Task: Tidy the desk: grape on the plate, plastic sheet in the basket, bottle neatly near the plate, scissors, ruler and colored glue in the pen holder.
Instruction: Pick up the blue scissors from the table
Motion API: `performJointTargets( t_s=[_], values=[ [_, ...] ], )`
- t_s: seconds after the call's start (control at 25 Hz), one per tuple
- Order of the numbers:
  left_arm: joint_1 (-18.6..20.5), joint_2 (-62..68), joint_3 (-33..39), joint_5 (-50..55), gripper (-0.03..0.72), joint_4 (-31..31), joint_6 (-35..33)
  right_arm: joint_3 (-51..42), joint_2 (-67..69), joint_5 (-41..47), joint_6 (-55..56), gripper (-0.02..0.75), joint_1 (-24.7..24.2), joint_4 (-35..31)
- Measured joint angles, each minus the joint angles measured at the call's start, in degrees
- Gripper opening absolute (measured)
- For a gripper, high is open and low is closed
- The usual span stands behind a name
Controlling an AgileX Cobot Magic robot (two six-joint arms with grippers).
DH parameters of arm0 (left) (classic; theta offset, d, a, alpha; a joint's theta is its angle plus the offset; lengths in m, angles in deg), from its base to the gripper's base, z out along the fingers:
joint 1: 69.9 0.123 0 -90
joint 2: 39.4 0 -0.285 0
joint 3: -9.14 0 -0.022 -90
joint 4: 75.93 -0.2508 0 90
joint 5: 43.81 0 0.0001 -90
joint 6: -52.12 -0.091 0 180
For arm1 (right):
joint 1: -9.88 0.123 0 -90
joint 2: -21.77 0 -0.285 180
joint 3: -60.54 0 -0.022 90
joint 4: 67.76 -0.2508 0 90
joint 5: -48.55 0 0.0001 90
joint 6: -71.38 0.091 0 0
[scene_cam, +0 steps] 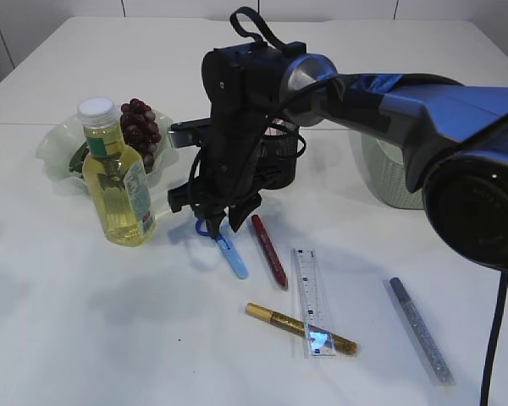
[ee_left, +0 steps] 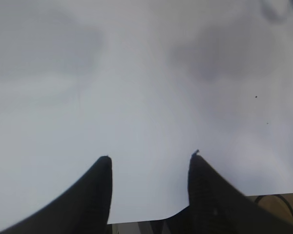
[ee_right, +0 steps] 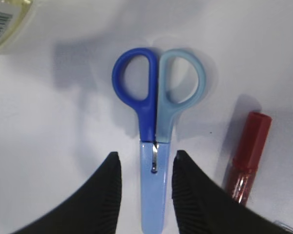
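Note:
I will next grab the blue scissors by the narrow sheath's upper end [scene_cam: 223, 243] [ee_right: 155, 158] with my right gripper, because the finger loops are wider apart than my open fingers.
The blue scissors [scene_cam: 229, 249] lie closed in a light-blue sheath on the white table. My right gripper [scene_cam: 218, 222] is open and hangs low over them; in the right wrist view the sheath [ee_right: 153, 190] lies between the two fingers of the right gripper [ee_right: 145, 158], not gripped. The red glue pen [scene_cam: 269, 250] lies just to the right; its cap also shows in the right wrist view [ee_right: 249, 146]. The ruler [scene_cam: 311, 298], gold glue pen [scene_cam: 298, 327] and silver glue pen [scene_cam: 420, 328] lie nearer the front. The oil bottle [scene_cam: 118, 176] stands by the plate [scene_cam: 55, 145] with grapes [scene_cam: 140, 133]. My left gripper [ee_left: 149, 157] is open over bare table.
The black mesh pen holder [scene_cam: 281, 156] stands behind my right arm. The pale green basket [scene_cam: 388, 176] is at the right, partly hidden by the arm. The ruler's near end catches the light.

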Motion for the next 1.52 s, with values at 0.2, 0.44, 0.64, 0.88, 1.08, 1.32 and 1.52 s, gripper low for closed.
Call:
performJointTargets(
  t_s=[0.2,0.44,0.64,0.88,1.08,1.32,1.52],
  values=[
    [0.0,0.0,0.0,-0.13,0.372,0.0,0.0,0.0,0.0,0.0,0.0,0.29,0.34,0.6],
    [0.0,0.0,0.0,-0.22,0.372,0.0,0.0,0.0,1.18,0.0,0.1,0.29,0.7,1.53],
    [0.0,0.0,0.0,-0.22,0.372,0.0,0.0,0.0,1.27,0.0,0.27,0.29,0.7,2.56],
    [0.0,0.0,0.0,-0.22,0.372,0.0,0.0,0.0,1.97,-0.03,0.48,0.29,0.84,2.56],
    [0.0,0.0,0.0,-0.35,0.372,0.0,0.0,0.04,2.55,-0.12,1.13,0.29,1.3,2.69],
    [0.0,0.0,0.0,-0.35,0.372,0.0,0.0,0.13,3.41,-0.28,1.76,0.29,1.98,3.77],
    [0.0,0.0,0.0,-0.38,0.372,-0.11,0.0,0.13,3.41,-0.43,2.26,0.29,1.98,4.46]
  ],
)
